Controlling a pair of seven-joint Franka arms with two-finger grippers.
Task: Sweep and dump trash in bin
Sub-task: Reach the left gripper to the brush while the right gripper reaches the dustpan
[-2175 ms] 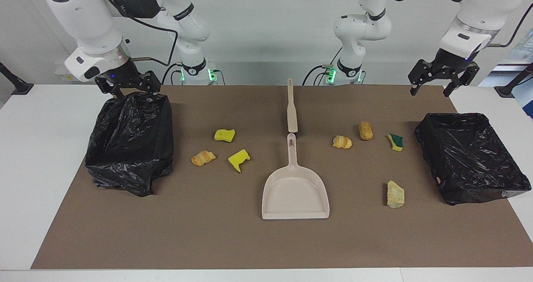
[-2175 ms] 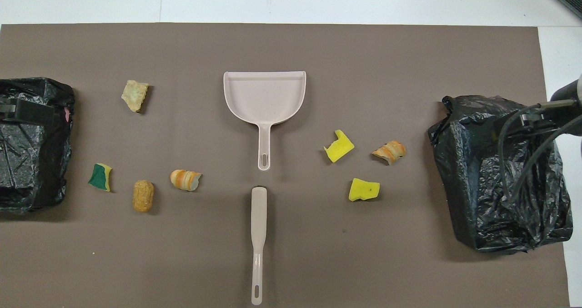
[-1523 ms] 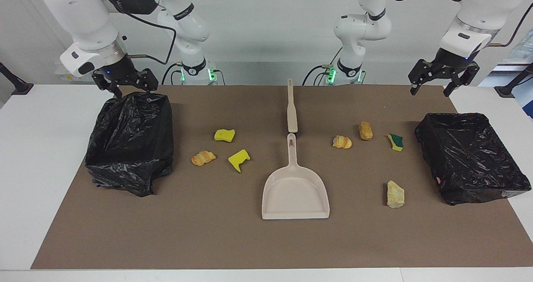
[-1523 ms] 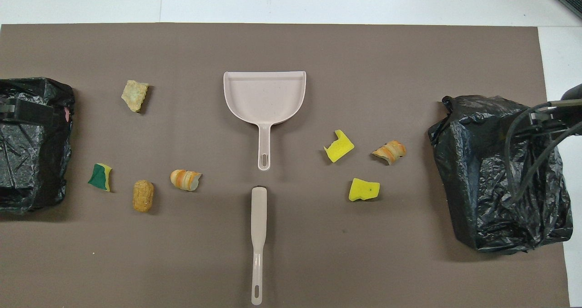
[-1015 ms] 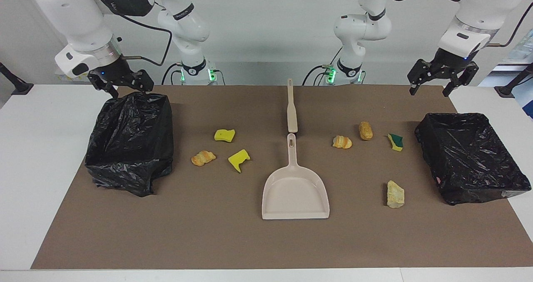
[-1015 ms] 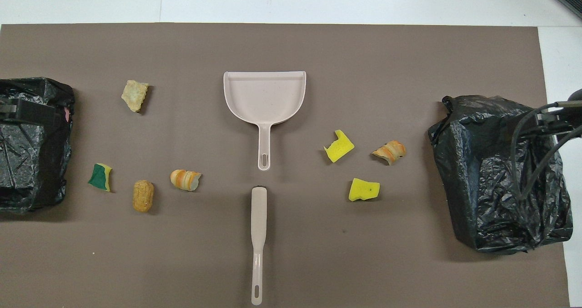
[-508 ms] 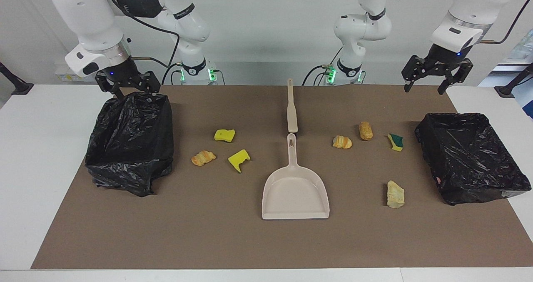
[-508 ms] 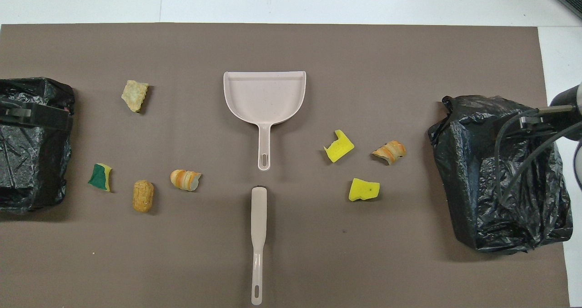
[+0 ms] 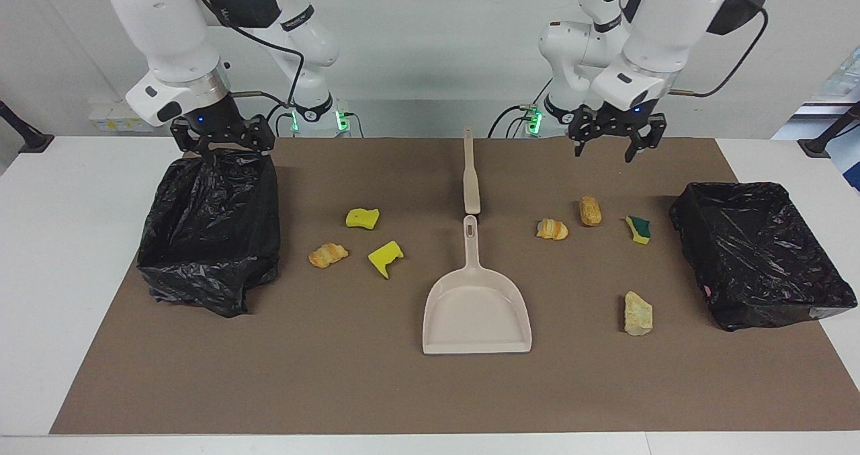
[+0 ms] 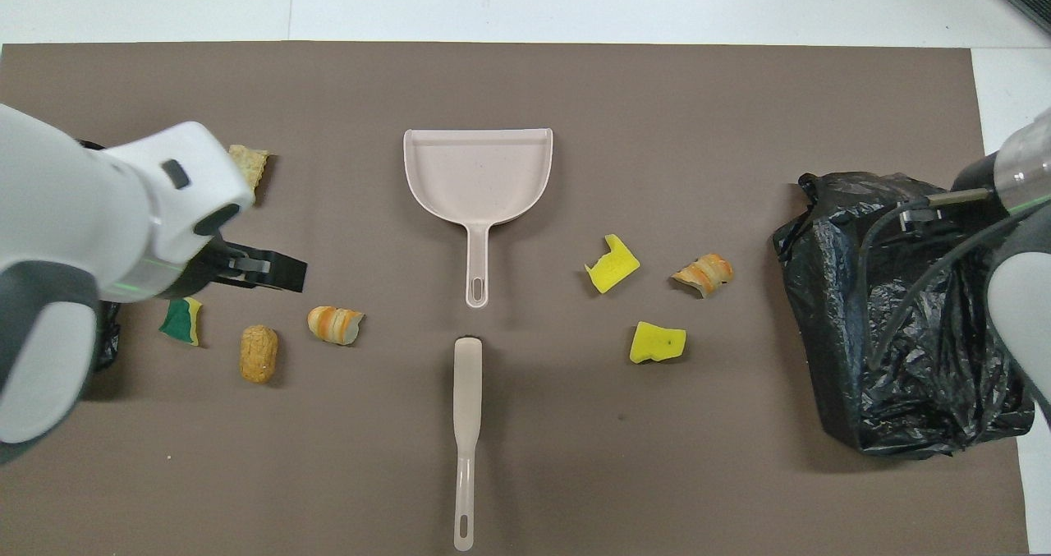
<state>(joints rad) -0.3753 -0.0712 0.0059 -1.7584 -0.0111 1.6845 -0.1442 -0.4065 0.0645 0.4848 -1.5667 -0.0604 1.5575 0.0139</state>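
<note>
My right gripper picks up the dustpan by its narrow handle [image 10: 477,265] next, to sweep and dump the trash. The dustpan spreads into a wide, flat pan [image 10: 479,173].
The trash is seven scraps on the brown mat. Two yellow sponge pieces [image 9: 363,218] [image 9: 385,257] and a croissant chunk [image 9: 328,255] lie toward the right arm's end. A croissant chunk [image 9: 552,229], a bread roll [image 9: 590,210], a green-backed sponge [image 9: 639,229] and a tan chunk [image 9: 637,313] lie toward the left arm's end. My left gripper [image 9: 605,154] is open and empty, in the air over the mat near the roll. My right gripper [image 9: 225,150] is open and empty over the rim of a black-bagged bin [image 9: 211,230].
A beige dustpan [image 9: 476,310] lies mid-mat, its handle toward the robots. A beige brush [image 9: 470,173] lies in line with it, nearer to the robots. A second black-bagged bin [image 9: 759,253] stands at the left arm's end.
My left gripper has swung from above the bin at its end of the table toward the middle, over the mat near the roll. My right gripper shifted slightly along its bin's rim. Nothing on the mat moved.
</note>
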